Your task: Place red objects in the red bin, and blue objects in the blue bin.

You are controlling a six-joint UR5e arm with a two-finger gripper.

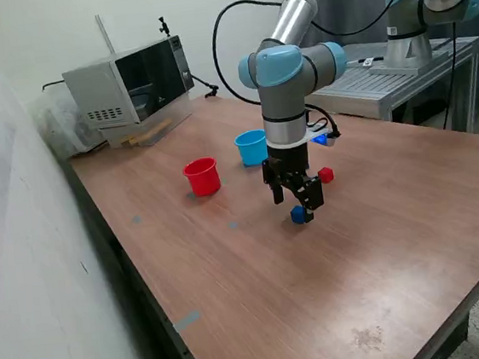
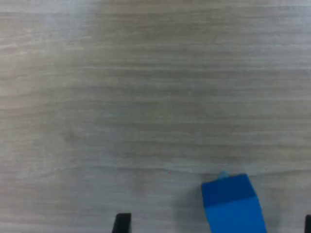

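Observation:
I will grip the dark blue cube (image 1: 298,215) by its opposite sides next with my gripper. Then it can be sorted into the blue bin (image 1: 252,147).
A dark blue cube (image 1: 298,215) lies on the wooden table. My gripper (image 1: 295,208) is open and stands low over it, with one finger on each side. In the wrist view the cube (image 2: 232,204) sits between the two fingertips (image 2: 122,222), touching neither. My gripper (image 2: 215,224) is empty. A red cube (image 1: 326,175) lies just behind the gripper toward the exterior view's right. The red cup (image 1: 202,176) and the light blue cup (image 1: 252,147) stand upright farther back. Only one cube of each colour shows.
A microwave (image 1: 131,84) stands at the table's back corner on the exterior view's left. A second arm's base (image 1: 405,46) sits on a metal table (image 1: 388,87) at the back right. A white wall (image 1: 24,253) runs along the left side.

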